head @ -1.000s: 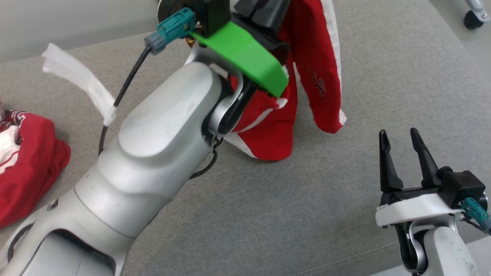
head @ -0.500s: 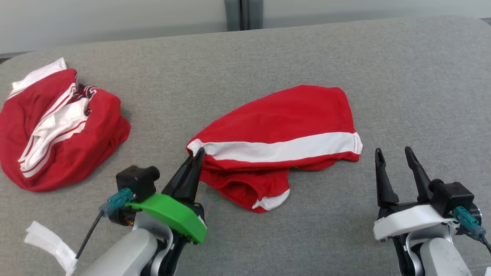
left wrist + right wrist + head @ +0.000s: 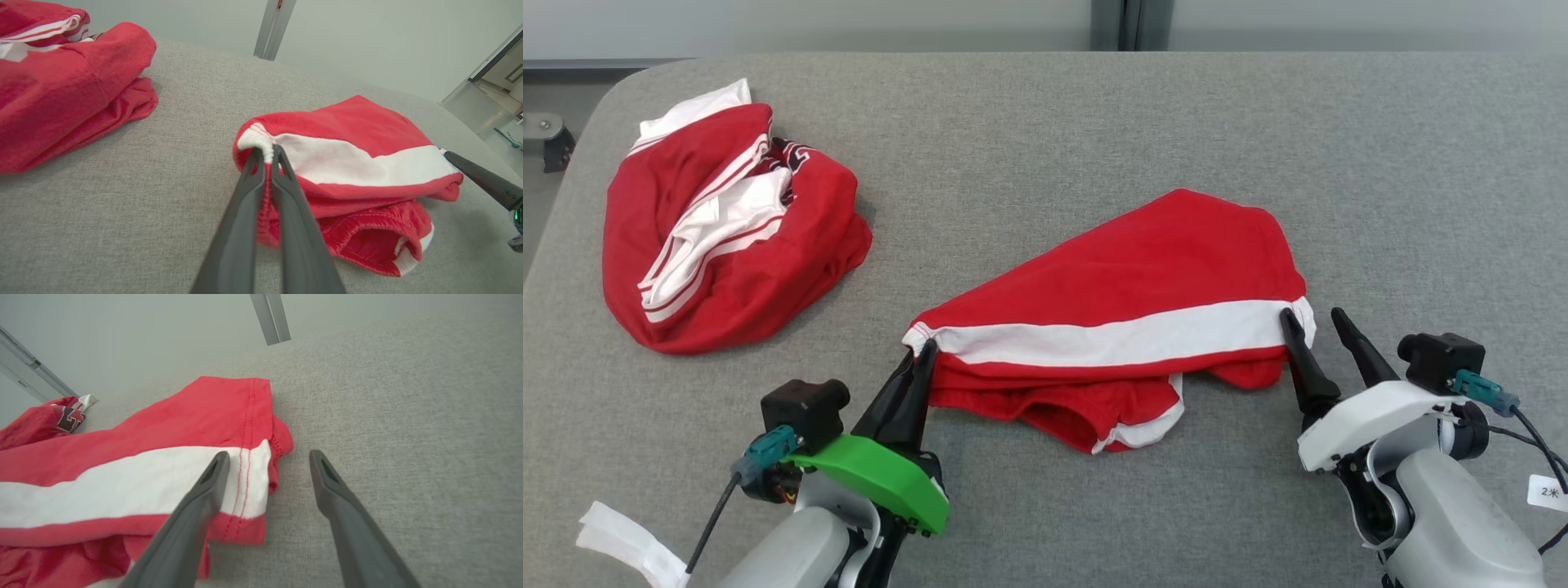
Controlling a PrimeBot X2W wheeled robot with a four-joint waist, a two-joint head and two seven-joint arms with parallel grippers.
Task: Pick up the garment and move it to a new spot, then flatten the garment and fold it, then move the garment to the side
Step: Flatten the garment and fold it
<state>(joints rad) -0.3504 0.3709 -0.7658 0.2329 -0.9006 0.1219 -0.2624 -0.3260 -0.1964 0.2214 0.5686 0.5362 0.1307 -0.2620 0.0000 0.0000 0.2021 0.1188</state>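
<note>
I should next flatten and fold the red shorts [image 3: 1150,260], so my right gripper should grab them by the hem at the white stripe's end [image 3: 1304,315].
The garment [image 3: 1143,269] is a pair of red shorts with a broad white stripe, lying loosely spread on the grey table [image 3: 1094,122]. My left gripper [image 3: 923,353] is shut on its left corner, where the white stripe ends; the left wrist view shows the white edge of the garment [image 3: 347,122] pinched at the left gripper [image 3: 265,150]. My right gripper [image 3: 1312,317] stands open at the right hem. In the right wrist view the hem of the garment [image 3: 196,412] lies between the fingers of the right gripper [image 3: 268,455], one finger over the stripe.
A second red and white garment [image 3: 727,237] lies bunched at the table's far left, apart from the shorts. The table's rounded left edge and a dark caster [image 3: 556,143] show beyond it. A white tag [image 3: 621,523] hangs from the left arm's cable.
A second ago the left gripper held the garment hanging up high; now it lies on the table. The right gripper has moved down to the right hem. The head view has shifted.
</note>
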